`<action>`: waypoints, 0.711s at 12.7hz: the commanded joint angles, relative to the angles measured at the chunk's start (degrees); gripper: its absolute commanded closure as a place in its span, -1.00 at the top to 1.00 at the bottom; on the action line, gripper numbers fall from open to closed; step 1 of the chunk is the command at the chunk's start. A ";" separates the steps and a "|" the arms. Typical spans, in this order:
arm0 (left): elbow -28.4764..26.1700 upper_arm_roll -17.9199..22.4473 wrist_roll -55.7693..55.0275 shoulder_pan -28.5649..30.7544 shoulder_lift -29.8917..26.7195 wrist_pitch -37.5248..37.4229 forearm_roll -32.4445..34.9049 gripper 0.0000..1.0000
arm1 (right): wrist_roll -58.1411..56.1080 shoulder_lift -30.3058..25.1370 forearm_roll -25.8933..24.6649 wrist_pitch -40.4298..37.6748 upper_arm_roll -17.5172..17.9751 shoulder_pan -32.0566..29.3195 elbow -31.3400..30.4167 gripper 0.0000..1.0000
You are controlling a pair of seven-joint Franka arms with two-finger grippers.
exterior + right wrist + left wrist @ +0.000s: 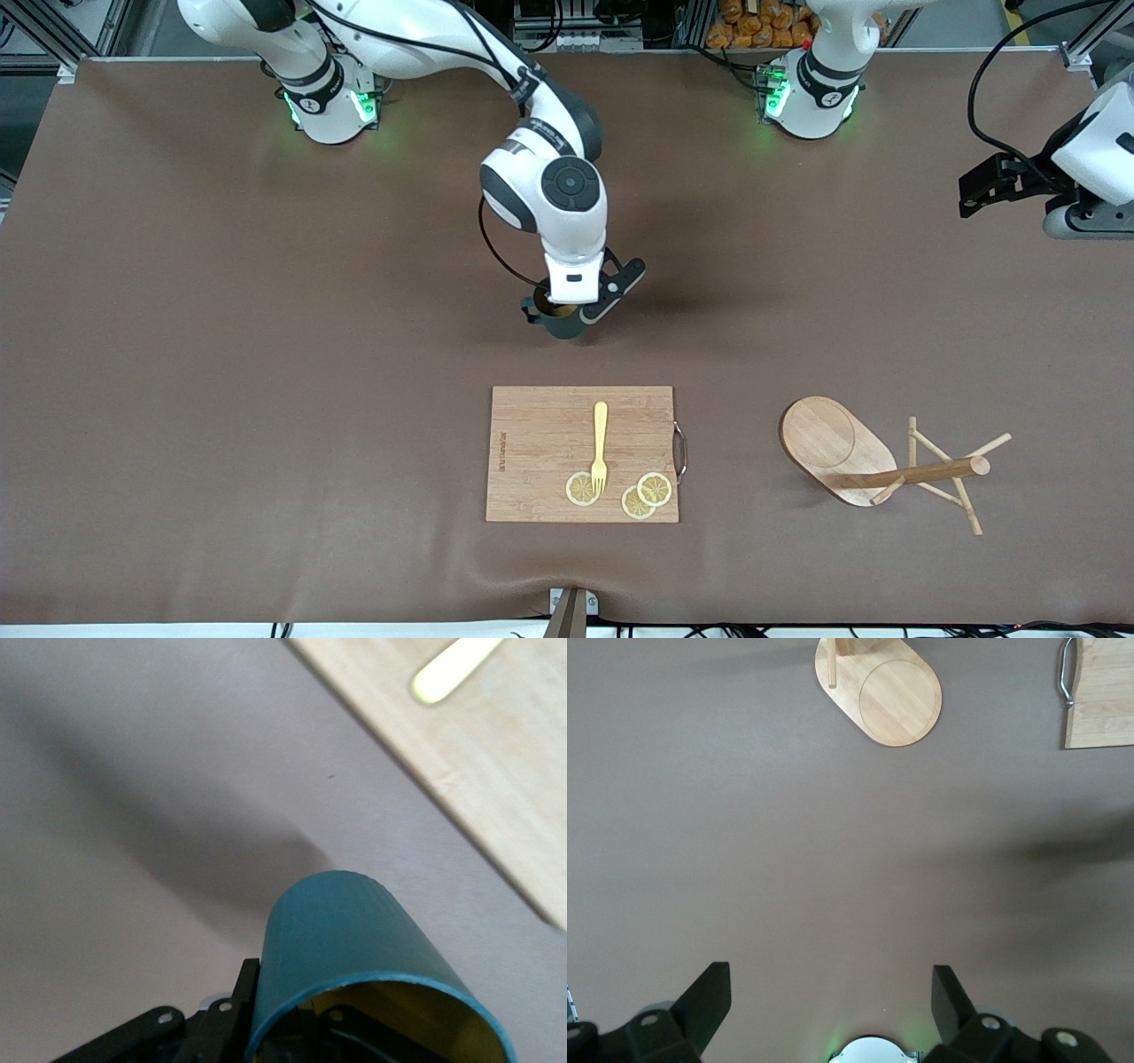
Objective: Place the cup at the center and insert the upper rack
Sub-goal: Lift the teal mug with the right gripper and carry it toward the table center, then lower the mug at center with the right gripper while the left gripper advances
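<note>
The cup's base [566,334] [335,881] is at an angle to the mat, so my right gripper should keep holding the cup and lower it about 5 cm first. It should let go only once the cup stands upright on the mat.
The dark teal cup [556,324] with its yellowish inside is at the middle of the table, farther from the front camera than the cutting board. My right gripper [571,306] is shut on the cup's rim. In the right wrist view one finger [251,992] presses the cup's [345,939] outer wall and the other is inside. I cannot tell whether the cup rests on the mat. The upper rack [837,443] stands on its base toward the left arm's end, its post [926,473] upright. My left gripper [972,193] [830,992] waits open, holding nothing, high over the table top.
A wooden cutting board [540,443] lies nearer the front camera than the cup, carrying a yellow fork [600,447] and three lemon slices [582,488]. The board has a metal handle [679,450] on the side toward the rack. Brown mat [266,354] covers the table.
</note>
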 commanded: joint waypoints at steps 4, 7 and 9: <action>-1.52 -0.56 3.11 0.76 0.59 -0.45 0.55 1.00 | 5.91 2.91 0.47 2.84 -0.60 4.11 0.75 -1.00; -1.87 -1.09 3.20 0.59 0.59 -0.45 0.90 1.00 | 5.91 4.40 0.30 5.50 -0.60 4.99 0.74 -1.00; -1.87 -1.18 2.50 0.24 0.76 -0.36 0.82 1.00 | 5.82 4.84 -0.06 5.50 -0.69 4.90 0.75 -1.00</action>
